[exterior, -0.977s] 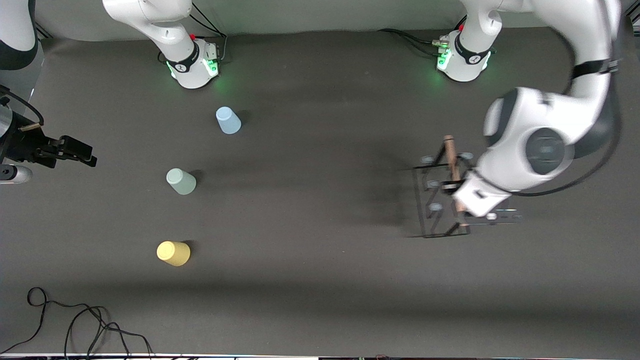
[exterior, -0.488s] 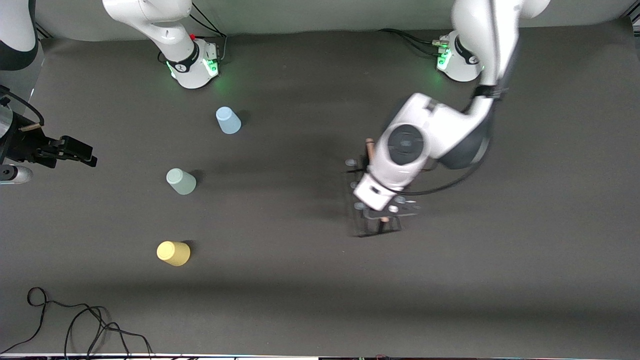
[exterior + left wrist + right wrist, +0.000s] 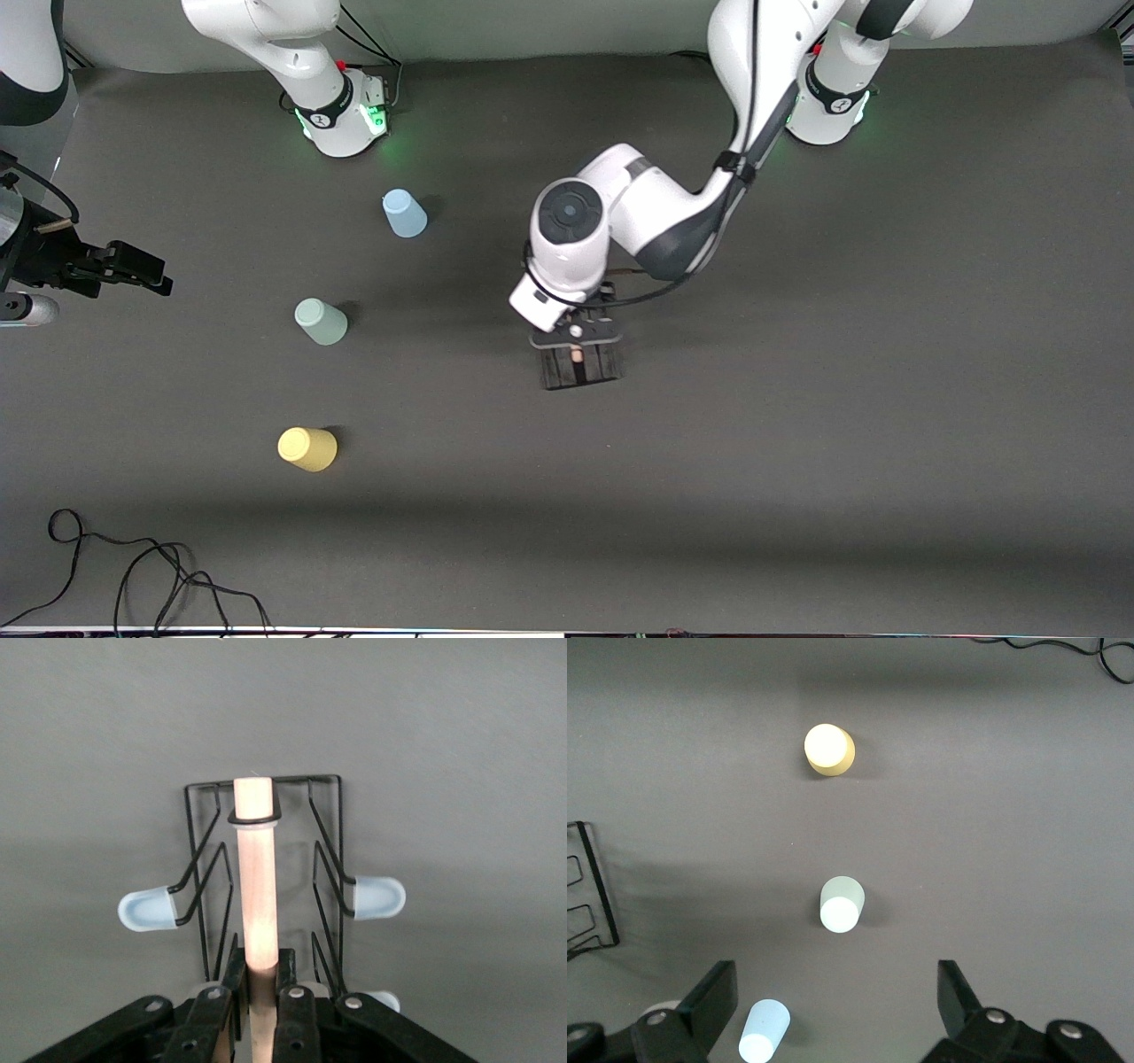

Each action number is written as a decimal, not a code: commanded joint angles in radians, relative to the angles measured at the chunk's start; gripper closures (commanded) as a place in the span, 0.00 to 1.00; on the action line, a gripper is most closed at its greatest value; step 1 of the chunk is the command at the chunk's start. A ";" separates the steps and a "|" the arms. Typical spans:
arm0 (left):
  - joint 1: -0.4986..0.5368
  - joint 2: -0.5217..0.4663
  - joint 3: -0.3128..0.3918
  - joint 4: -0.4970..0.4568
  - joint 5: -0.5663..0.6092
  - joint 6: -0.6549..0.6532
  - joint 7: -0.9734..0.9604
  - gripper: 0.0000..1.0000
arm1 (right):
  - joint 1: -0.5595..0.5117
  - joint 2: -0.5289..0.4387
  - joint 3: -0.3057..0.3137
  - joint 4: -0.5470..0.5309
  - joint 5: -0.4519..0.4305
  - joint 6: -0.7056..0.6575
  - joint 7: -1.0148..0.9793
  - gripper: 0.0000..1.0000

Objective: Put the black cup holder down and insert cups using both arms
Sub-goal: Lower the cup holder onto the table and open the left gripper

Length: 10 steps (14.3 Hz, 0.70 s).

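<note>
The lower black edge (image 3: 582, 384) is already down at the grey mat, but it's too early to let go. My left gripper should stay closed on the black cup holder and move it about 9 cm across, toward the blue cup, before opening.
My left gripper (image 3: 576, 335) is shut on the light wooden rod handle (image 3: 255, 877) of the black cup holder (image 3: 602, 365) and holds it upright at the middle of the table. I cannot tell if its base touches the table. Pale-tipped pegs (image 3: 379, 896) stick out on both sides. The light blue cup (image 3: 405, 213), pale green cup (image 3: 321, 321) and yellow cup (image 3: 307, 448) stand upside down toward the right arm's end. My right gripper (image 3: 146, 273) waits open and empty, high past that end. Its wrist view shows the yellow (image 3: 828, 750), green (image 3: 841, 904) and blue (image 3: 765, 1032) cups below.
Two white arm bases with green lights (image 3: 341, 115) (image 3: 824, 97) stand along the back edge. A black cable (image 3: 133, 576) loops on the table near the front camera at the right arm's end. The dark mat (image 3: 797, 443) covers the table.
My left arm has carried the cup holder from the left arm's end of the table to the middle and brought it lower. The right arm and the cups have not moved.
</note>
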 commanded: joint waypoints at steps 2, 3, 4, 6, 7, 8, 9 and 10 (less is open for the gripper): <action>-0.048 0.023 -0.025 0.044 -0.003 0.005 -0.097 1.00 | 0.003 -0.003 -0.003 -0.001 0.005 -0.011 0.013 0.00; -0.064 0.026 -0.025 0.042 0.002 0.031 -0.137 1.00 | 0.005 -0.012 -0.003 -0.024 0.005 0.000 0.013 0.00; -0.083 0.032 -0.025 0.041 0.005 0.057 -0.159 1.00 | 0.007 -0.023 -0.003 -0.048 0.005 0.005 0.013 0.00; -0.104 0.044 -0.022 0.042 0.013 0.063 -0.168 1.00 | 0.020 -0.057 0.002 -0.102 0.003 0.018 0.015 0.00; -0.105 0.044 -0.022 0.044 0.016 0.063 -0.169 1.00 | 0.048 -0.081 0.000 -0.143 0.003 0.034 0.015 0.00; -0.105 0.041 -0.023 0.044 0.016 0.060 -0.165 1.00 | 0.060 -0.116 0.000 -0.203 0.003 0.060 0.015 0.00; -0.101 0.038 -0.022 0.045 0.017 0.051 -0.162 0.87 | 0.068 -0.161 0.000 -0.273 0.003 0.101 0.015 0.00; -0.100 0.035 -0.022 0.045 0.034 0.045 -0.160 0.14 | 0.075 -0.213 0.000 -0.351 0.003 0.145 0.015 0.00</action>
